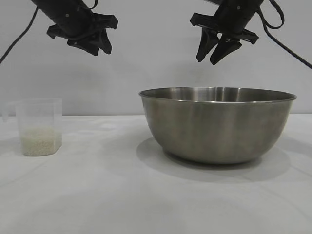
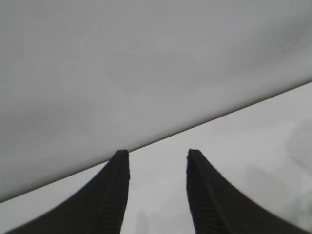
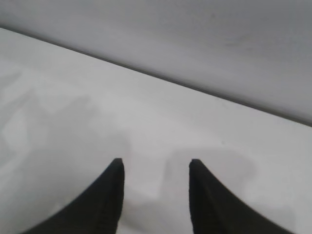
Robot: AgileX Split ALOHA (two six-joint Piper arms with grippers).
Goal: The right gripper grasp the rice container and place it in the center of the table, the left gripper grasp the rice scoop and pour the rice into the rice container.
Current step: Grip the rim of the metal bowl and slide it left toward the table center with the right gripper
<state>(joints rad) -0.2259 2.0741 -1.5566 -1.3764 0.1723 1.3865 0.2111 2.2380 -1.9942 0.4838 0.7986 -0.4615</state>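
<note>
The steel bowl is much wider than my open fingers, so my right gripper will next grab the bowl by its thin rim (image 1: 217, 88).
The rice container (image 1: 218, 124), a large steel bowl, stands on the white table (image 1: 97, 195) right of centre. The rice scoop (image 1: 40, 126), a small translucent cup, stands at the left with rice (image 1: 39, 141) in its bottom. My right gripper (image 1: 210, 57) hangs open and empty high above the bowl's rim. My left gripper (image 1: 100, 49) hangs open and empty at the upper left, above and right of the scoop. The left wrist view shows the left gripper (image 2: 158, 153) over bare table; the right wrist view shows the right gripper (image 3: 155, 163) the same way. Bowl and scoop are out of both wrist views.
A plain grey wall (image 1: 146, 63) stands behind the table. Black cables (image 1: 287, 46) trail from the right arm. The table's back edge (image 2: 219, 116) crosses the left wrist view.
</note>
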